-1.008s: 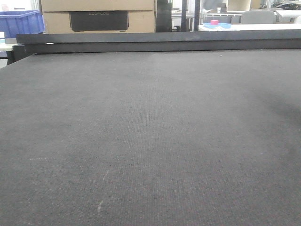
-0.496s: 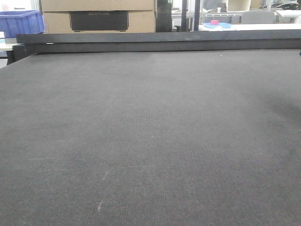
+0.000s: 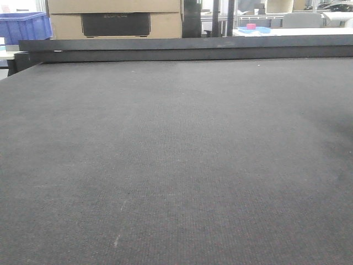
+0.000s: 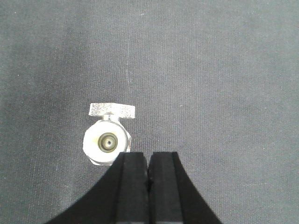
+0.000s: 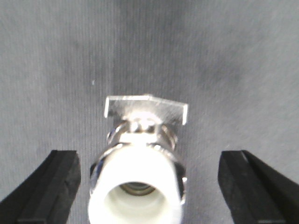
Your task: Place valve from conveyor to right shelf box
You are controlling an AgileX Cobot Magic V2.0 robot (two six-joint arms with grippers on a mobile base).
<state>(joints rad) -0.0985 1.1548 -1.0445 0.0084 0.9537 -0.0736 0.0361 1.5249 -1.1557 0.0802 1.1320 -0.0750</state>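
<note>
My right gripper needs to grab the valve by its white end (image 5: 135, 184) next, and then it will move the valve to the right shelf box.
The conveyor (image 3: 176, 154) is a wide dark grey woven belt with a dark rail (image 3: 182, 49) at its far edge. In the right wrist view a metal valve (image 5: 140, 172) with a white end and a flat handle (image 5: 145, 109) lies on the belt between my right gripper's (image 5: 148, 161) open fingers (image 5: 60, 182), not touching them. In the left wrist view a similar valve (image 4: 106, 142) lies on the belt just left of my left gripper (image 4: 148, 156), which is shut and empty. I cannot tell if it is the same valve. Neither gripper nor any valve shows in the front view.
Beyond the rail stand a blue bin (image 3: 25, 25) at the far left, a cardboard box (image 3: 116, 19) and a white table (image 3: 292, 31) with a pink item. The shelf box is out of view.
</note>
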